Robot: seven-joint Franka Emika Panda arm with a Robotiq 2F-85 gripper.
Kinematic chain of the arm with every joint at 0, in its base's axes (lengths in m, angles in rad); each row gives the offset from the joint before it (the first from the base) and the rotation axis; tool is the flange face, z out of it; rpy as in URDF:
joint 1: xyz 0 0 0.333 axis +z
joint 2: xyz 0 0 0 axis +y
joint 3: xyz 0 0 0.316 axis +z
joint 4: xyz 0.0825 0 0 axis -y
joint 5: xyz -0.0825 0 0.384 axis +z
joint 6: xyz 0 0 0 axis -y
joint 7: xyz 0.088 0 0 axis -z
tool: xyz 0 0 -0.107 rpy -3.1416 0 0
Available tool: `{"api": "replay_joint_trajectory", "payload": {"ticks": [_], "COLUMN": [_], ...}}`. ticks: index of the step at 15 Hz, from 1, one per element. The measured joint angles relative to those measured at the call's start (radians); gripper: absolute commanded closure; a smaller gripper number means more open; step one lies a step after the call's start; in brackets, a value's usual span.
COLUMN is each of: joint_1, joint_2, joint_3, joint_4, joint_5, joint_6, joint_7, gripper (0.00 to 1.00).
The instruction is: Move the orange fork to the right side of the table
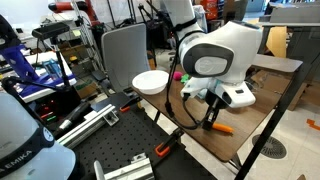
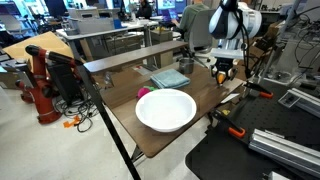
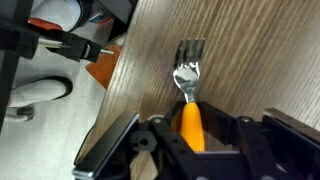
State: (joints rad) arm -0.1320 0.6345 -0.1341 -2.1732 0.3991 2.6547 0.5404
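I need to release the orange fork now, because the fork's orange handle point(image 1: 223, 128) point(image 3: 192, 126) lies flat between my fingers against the wood-grain table, inside the table edge.
The orange fork point(image 3: 189, 112) has an orange handle and a silvery head. In the wrist view its handle runs between my gripper point(image 3: 190, 135) jaws, which are shut on it, and its tines point away over the wood-grain table point(image 3: 240, 60). In an exterior view the fork point(image 1: 222, 128) sticks out below my gripper point(image 1: 212, 118), flat against the table point(image 1: 255, 105) near its front corner. In an exterior view my gripper point(image 2: 224, 73) hangs over the far side of the table point(image 2: 125, 125); the fork's orange handle shows between its fingers there.
A white bowl point(image 1: 151, 82) point(image 2: 166, 110) stands on the table. A pink-and-green toy point(image 1: 180, 75) and a teal cloth point(image 2: 170, 77) lie beyond it. Orange-and-black clamps point(image 1: 165, 151) point(image 2: 235, 131) grip the table edge. The table edge point(image 3: 118, 70) is just beside the fork.
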Motion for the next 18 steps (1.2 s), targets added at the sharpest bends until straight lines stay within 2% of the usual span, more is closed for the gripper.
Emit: {"api": "replay_joint_trajectory", "payload": {"ticks": [1,2,9,14,18], "joint_1": [0.000,0.000,0.000,0.000,0.002], "joint_2": [0.008,0.009,0.010,-0.015,-0.128], "joint_3": [0.000,0.001,0.004,0.004,0.009], "joint_4": [0.007,0.009,0.032,0.024,-0.047], "joint_5": [0.000,0.000,0.000,0.000,0.000], "joint_6": [0.000,0.000,0.000,0.000,0.000], "joint_7": [0.000,0.000,-0.003,-0.018,-0.045], "gripper": [0.53,0.52,0.02,0.00,0.00]}}
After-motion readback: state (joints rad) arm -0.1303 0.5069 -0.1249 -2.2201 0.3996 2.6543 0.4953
